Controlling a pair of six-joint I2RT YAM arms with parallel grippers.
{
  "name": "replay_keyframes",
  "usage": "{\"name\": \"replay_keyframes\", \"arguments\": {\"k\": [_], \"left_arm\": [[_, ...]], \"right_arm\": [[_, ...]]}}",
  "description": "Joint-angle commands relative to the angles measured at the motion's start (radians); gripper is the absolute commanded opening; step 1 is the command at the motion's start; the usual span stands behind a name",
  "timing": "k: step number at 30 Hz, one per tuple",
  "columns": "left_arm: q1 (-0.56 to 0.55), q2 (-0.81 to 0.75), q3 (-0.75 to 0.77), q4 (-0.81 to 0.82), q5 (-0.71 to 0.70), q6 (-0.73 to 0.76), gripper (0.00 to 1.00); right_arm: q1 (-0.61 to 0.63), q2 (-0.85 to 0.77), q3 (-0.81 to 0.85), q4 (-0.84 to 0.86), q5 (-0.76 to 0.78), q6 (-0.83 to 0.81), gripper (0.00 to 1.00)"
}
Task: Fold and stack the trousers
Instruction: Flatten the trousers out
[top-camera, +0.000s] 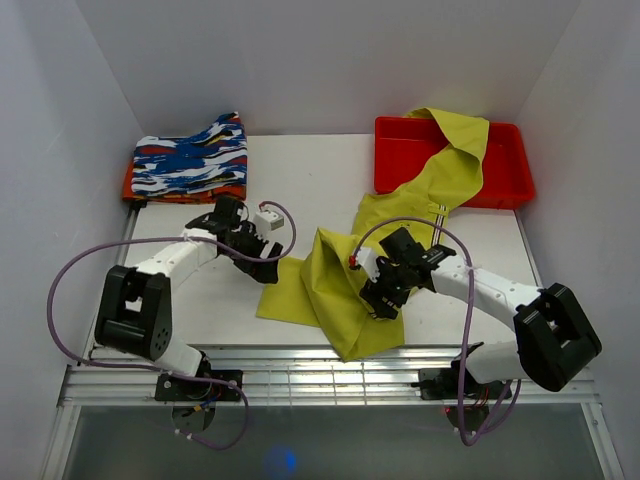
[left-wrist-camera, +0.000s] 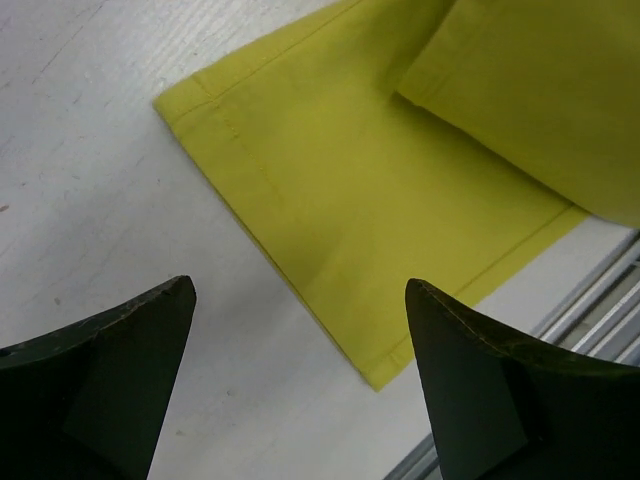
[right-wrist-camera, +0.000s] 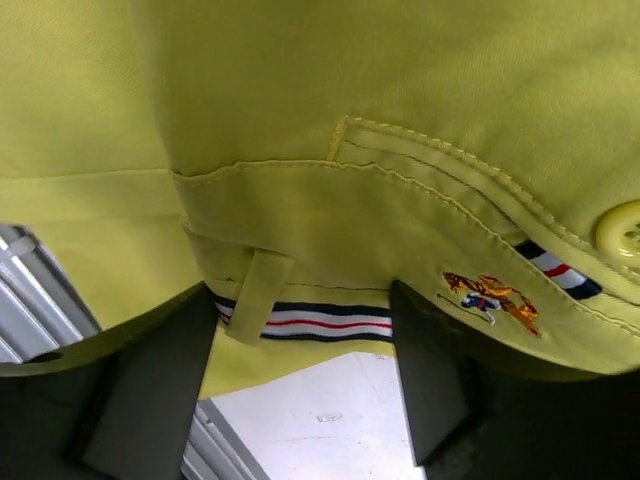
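My left gripper picks up the trousers' flat leg hem (top-camera: 269, 289) next, at the trousers' end away from the waistband, to stretch the trousers for folding.
The yellow-green trousers (top-camera: 335, 290) run from the red bin down to the table's front middle, where they bunch in a raised fold. A leg hem (left-wrist-camera: 350, 200) lies flat on the white table. My left gripper (top-camera: 262, 262) is open and empty just left of that hem, with the hem's corner between its fingertips (left-wrist-camera: 300, 290) in the left wrist view. My right gripper (top-camera: 383, 300) is open at the bunched waist. In the right wrist view the waistband (right-wrist-camera: 350, 100), with its striped band (right-wrist-camera: 320, 322) and a belt loop (right-wrist-camera: 255, 295), hangs across the gripper (right-wrist-camera: 300, 300).
A folded blue, white, black and orange patterned garment (top-camera: 190, 160) lies at the back left. The red bin (top-camera: 505, 170) stands at the back right with one trouser leg draped in it. Metal rails (top-camera: 320, 375) run along the table's front edge. White walls enclose the sides.
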Motion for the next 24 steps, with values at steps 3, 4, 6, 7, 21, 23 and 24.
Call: {"name": "replay_keyframes", "arguments": {"k": [3, 4, 6, 7, 21, 23, 24], "left_arm": [[-0.101, 0.117, -0.008, 0.128, -0.288, -0.102, 0.94], [-0.13, 0.128, -0.013, 0.152, -0.314, -0.108, 0.93], [-0.158, 0.166, -0.019, 0.169, -0.374, -0.13, 0.91], [-0.182, 0.181, -0.019, 0.18, -0.394, -0.137, 0.89], [0.125, 0.114, 0.122, -0.063, -0.388, -0.044, 0.0], [0.24, 0.065, 0.169, -0.121, -0.4, 0.068, 0.0], [0.292, 0.048, 0.179, -0.163, -0.4, 0.108, 0.0]], "right_arm": [[0.017, 0.016, -0.036, 0.157, 0.23, 0.032, 0.49], [0.017, 0.015, -0.044, 0.167, 0.258, 0.028, 0.4], [0.019, 0.004, -0.043, 0.172, 0.315, 0.005, 0.13], [0.017, -0.017, -0.038, 0.163, 0.321, -0.003, 0.08], [-0.316, -0.479, 0.079, -0.158, 0.34, -0.467, 0.08], [-0.372, -0.516, 0.069, -0.171, 0.312, -0.536, 0.08], [-0.413, -0.552, 0.054, -0.19, 0.304, -0.57, 0.08]]}}
